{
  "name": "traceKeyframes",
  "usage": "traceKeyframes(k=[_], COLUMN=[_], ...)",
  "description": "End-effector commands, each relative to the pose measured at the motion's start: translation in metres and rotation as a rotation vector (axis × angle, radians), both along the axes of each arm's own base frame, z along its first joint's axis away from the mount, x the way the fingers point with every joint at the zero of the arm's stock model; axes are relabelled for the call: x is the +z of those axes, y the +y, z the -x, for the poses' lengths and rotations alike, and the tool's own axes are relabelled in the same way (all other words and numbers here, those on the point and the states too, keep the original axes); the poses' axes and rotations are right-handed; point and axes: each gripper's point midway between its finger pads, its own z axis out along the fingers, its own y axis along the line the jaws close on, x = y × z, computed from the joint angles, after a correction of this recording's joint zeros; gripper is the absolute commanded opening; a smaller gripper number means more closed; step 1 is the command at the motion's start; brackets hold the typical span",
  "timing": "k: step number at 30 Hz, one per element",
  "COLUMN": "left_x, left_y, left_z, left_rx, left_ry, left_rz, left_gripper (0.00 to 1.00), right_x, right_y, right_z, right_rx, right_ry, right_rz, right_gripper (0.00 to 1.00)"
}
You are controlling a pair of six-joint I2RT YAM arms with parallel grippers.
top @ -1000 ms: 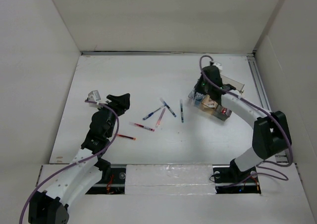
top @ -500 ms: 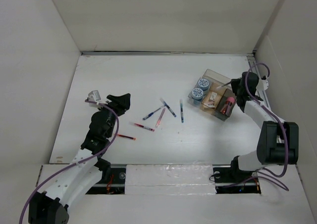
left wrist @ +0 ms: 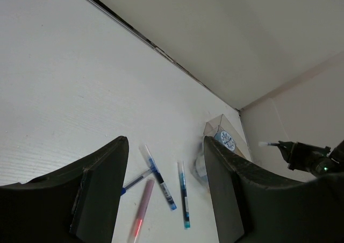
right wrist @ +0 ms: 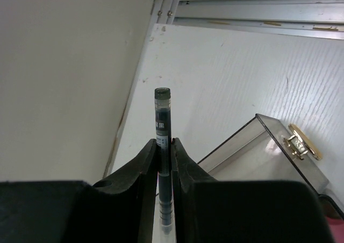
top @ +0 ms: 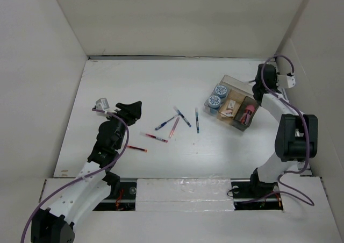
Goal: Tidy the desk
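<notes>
The robot's right gripper has to keep hold of the black pen (right wrist: pixel 162 108) for now, because the pen is still too high and would drop from up there if the gripper opened now. It should lower about 7 cm and move about 2 cm outward first, then let go of the pen.
The white desk (top: pixel 161 81) holds several loose pens in its middle: blue ones (top: pixel 181 116) and red ones (top: pixel 155 137). My left gripper (top: pixel 131 108) is open and empty at the left, above the desk. In the left wrist view (left wrist: pixel 165 143) the blue pens (left wrist: pixel 158 179) and a red pen (left wrist: pixel 141 211) lie between and beyond its fingers. My right gripper (top: pixel 257 85) hovers by the far right corner of a clear tray (top: pixel 230 79). It is shut on a black pen (right wrist: pixel 162 108), which sticks out past the fingertips (right wrist: pixel 164 142).
The tray holds two blue-and-white tape rolls (top: pixel 217 95), paper bits and a pink item (top: pixel 247 113); its clear wall (right wrist: pixel 258 141) shows under the right wrist. A metal rail (top: pixel 280 92) runs along the right edge. White walls enclose the desk.
My right arm has swung from over the tray's left side back to the far right corner, with the black pen in its jaws. The left arm and the loose pens have not moved.
</notes>
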Motion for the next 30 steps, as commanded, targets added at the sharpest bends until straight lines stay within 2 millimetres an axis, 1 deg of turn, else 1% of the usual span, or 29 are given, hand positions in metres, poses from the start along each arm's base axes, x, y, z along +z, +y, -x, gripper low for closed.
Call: traceKeyframes(k=[1,2,3,4,5,6,7,8,9,10,11,12,13,16,18,22,23,24,25,27,28,30], left_x=[0.023,0.023,0.023,0.023,0.022,0.022,0.021,0.02,0.021,0.019,0.019,0.02,0.018,0.017,0.018,0.016,0.018,0.018,0.016,0.016,0.017,0.017], left_y=[-0.001,0.0,0.0,-0.001,-0.001,-0.001,-0.001,0.0,0.0,-0.001,-0.002,-0.002,-0.001,-0.002,-0.002,-0.001,-0.001,-0.001,-0.001,-0.001,-0.001,-0.001], left_z=[0.001,0.001,0.001,0.001,0.001,0.0,0.0,-0.001,-0.001,-0.001,-0.001,-0.001,-0.002,-0.003,-0.003,-0.003,-0.003,-0.003,-0.003,-0.004,-0.003,-0.003], left_rx=[-0.005,-0.002,-0.002,-0.004,-0.005,-0.004,-0.002,0.001,0.001,-0.002,-0.004,-0.004,-0.002,-0.004,-0.004,0.001,0.001,0.003,0.004,0.004,0.003,0.001], left_ry=[-0.073,-0.072,-0.07,-0.07,-0.069,-0.067,-0.066,-0.062,-0.064,-0.058,-0.059,-0.063,-0.059,-0.051,-0.054,-0.048,-0.053,-0.054,-0.051,-0.048,-0.048,-0.051], left_rz=[0.029,0.029,0.028,0.028,0.028,0.029,0.025,0.025,0.024,0.023,0.023,0.025,0.023,0.018,0.019,0.016,0.017,0.02,0.017,0.017,0.017,0.017], left_gripper=[0.54,0.54,0.54,0.54,0.54,0.54,0.54,0.54,0.54,0.54,0.54,0.54,0.54,0.54,0.54,0.54,0.54,0.54,0.54,0.54,0.54,0.54], right_x=[0.014,0.008,0.015,0.015,0.011,0.004,0.0,-0.004,-0.019,-0.018,-0.022,-0.027,-0.035,-0.048,-0.05,-0.049,-0.049,-0.047,-0.048,-0.048,-0.049,-0.049], right_y=[-0.009,-0.006,-0.001,-0.005,-0.001,-0.002,0.002,0.001,0.005,0.008,0.007,0.006,0.009,0.009,0.008,0.007,0.012,0.011,0.016,0.016,0.021,0.021], right_z=[-0.007,-0.012,-0.018,-0.019,-0.02,-0.027,-0.029,-0.032,-0.031,-0.034,-0.035,-0.033,-0.032,-0.032,-0.031,-0.033,-0.033,-0.033,-0.034,-0.033,-0.033,-0.032], right_rx=[-0.078,-0.075,-0.073,-0.091,-0.084,-0.089,-0.084,-0.093,-0.089,-0.097,-0.101,-0.107,-0.105,-0.102,-0.111,-0.108,-0.107,-0.111,-0.098,-0.102,-0.093,-0.097], right_ry=[0.049,0.08,0.082,0.094,0.129,0.162,0.188,0.206,0.263,0.271,0.285,0.305,0.331,0.369,0.375,0.381,0.381,0.377,0.378,0.369,0.368,0.361], right_rz=[0.097,0.12,0.136,0.153,0.17,0.176,0.186,0.186,0.195,0.209,0.213,0.218,0.229,0.235,0.234,0.249,0.25,0.251,0.253,0.247,0.248,0.247], right_gripper=[0.0,0.0,0.0,0.0,0.0,0.0,0.0,0.0,0.0,0.0,0.0,0.0,0.0,0.0,0.0,0.0,0.0,0.01,0.07,0.14,0.19,0.24])
